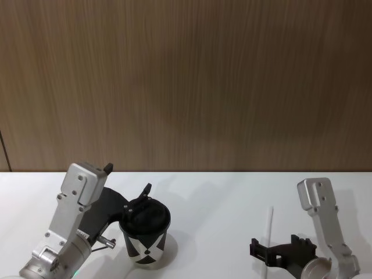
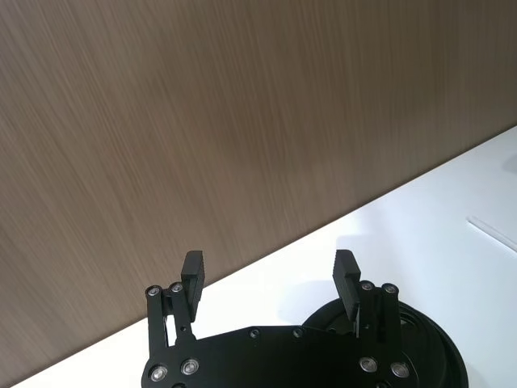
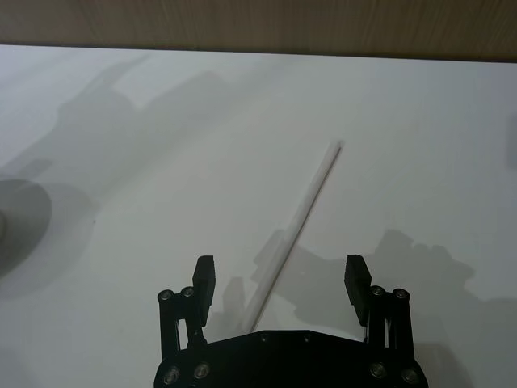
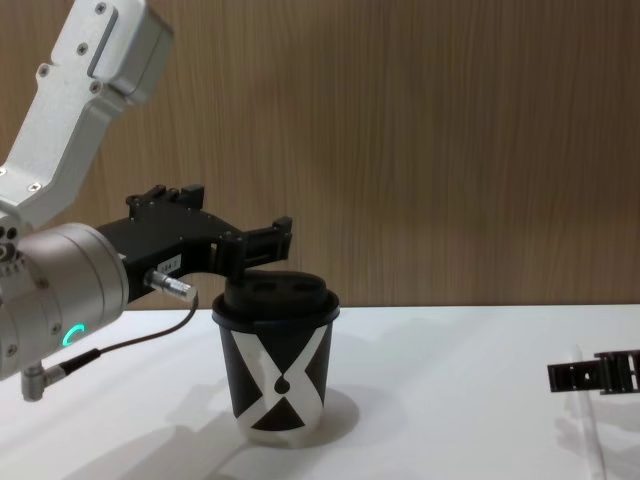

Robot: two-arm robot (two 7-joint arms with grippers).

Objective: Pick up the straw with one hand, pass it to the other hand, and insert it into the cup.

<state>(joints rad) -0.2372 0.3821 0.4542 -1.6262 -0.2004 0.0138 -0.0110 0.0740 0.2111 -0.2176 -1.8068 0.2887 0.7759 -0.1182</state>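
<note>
My right gripper is going to pick up the straw by one end [image 1: 265, 271] next, so I can pass the straw across and put it into the cup [image 1: 145, 245].
The white straw [image 1: 269, 231] lies flat on the white table [image 1: 221, 203] at the right. My right gripper [image 1: 263, 251] hovers low over its near end, open, and the straw [image 3: 300, 222] runs out between the two fingers [image 3: 203, 279] untouched. The black cup [image 1: 145, 245] with a white X [image 4: 280, 372] and a domed lid stands at the left. My left gripper [image 1: 139, 200] hangs just above the lid, open and holding nothing. In the left wrist view that gripper [image 2: 270, 275] is spread wide over the lid [image 2: 420, 343].
A brown wood-grain wall [image 1: 186, 87] closes off the far edge of the table. A thin grey cable with a metal plug [image 4: 175, 285] hangs off my left wrist beside the cup. Bare white tabletop lies between the cup and the straw.
</note>
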